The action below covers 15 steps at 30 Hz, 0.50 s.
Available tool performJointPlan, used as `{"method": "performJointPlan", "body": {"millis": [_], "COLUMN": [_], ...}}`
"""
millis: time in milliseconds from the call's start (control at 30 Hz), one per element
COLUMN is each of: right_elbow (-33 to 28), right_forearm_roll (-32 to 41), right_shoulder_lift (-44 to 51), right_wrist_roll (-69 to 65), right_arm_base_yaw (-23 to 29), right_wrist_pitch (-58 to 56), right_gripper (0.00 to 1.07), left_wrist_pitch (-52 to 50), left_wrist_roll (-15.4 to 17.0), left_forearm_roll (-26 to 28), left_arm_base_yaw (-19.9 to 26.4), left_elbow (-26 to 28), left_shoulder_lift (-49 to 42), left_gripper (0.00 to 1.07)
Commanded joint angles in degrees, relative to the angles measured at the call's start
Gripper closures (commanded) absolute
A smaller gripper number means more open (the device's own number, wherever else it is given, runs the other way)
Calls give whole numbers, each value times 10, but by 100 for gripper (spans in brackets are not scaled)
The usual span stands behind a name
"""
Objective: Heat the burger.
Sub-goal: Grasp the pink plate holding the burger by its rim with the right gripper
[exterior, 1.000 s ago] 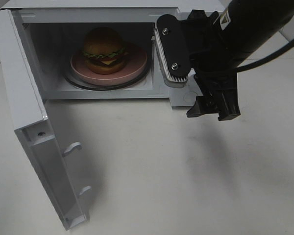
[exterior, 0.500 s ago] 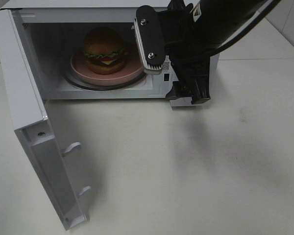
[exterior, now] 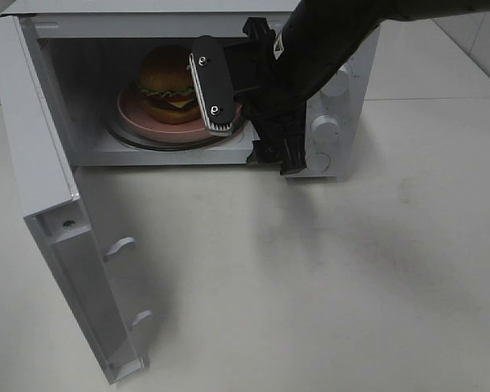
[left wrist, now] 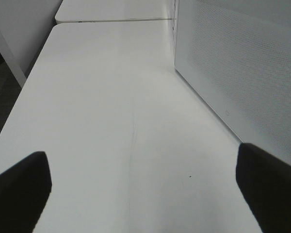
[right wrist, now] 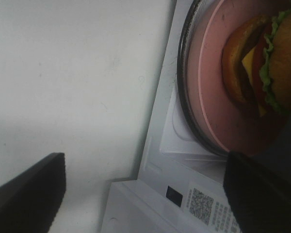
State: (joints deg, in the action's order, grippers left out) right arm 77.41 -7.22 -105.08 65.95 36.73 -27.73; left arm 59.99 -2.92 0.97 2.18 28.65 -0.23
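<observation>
My right gripper grabs the pink plate (exterior: 139, 114) by its rim (exterior: 198, 133) next, to carry the burger out of the microwave.
The burger (exterior: 170, 82) stands on a round pink plate (exterior: 139, 114) on the glass turntable inside the open microwave (exterior: 65, 106). My right gripper (exterior: 247, 122) hangs open at the right side of the microwave's mouth. One white-padded finger (exterior: 212, 90) is just in front of the plate's right rim and touches nothing. In the right wrist view the burger (right wrist: 262, 63) and plate (right wrist: 213, 97) lie beyond the open right gripper (right wrist: 145, 194). My left gripper (left wrist: 145, 194) is open over bare table, outside the exterior high view.
The microwave door (exterior: 41, 155) swings out to the left toward the table's front. Control knobs (exterior: 325, 126) show on the microwave's right panel. A white perforated microwave panel (left wrist: 242, 73) stands beside the left gripper. White table (exterior: 310, 286) spreads in front.
My right arm has swung left from the control panel to the oven opening, uncovering the knobs. Burger, plate and door have not moved.
</observation>
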Motion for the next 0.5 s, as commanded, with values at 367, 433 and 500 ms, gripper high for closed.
{"method": "performJointPlan", "body": {"millis": [367,433,500], "right_elbow": [76,83,94], "right_forearm_roll": [-3,-3,-3], "right_shoulder_lift": [-82,-88,-100], "right_wrist_roll": [4,4,4], "right_arm_base_yaw": [1,1,3], "right_wrist_pitch": [13,13,14], "right_gripper": [25,25,25], "left_wrist_pitch": [-5,-5,-5], "left_wrist_roll": [4,4,4], "left_forearm_roll": [-1,-1,-1], "left_arm_base_yaw": [1,1,1], "left_elbow": [-1,-1,-1], "left_shoulder_lift": [-12,-12,-12], "left_gripper": [9,9,9]}}
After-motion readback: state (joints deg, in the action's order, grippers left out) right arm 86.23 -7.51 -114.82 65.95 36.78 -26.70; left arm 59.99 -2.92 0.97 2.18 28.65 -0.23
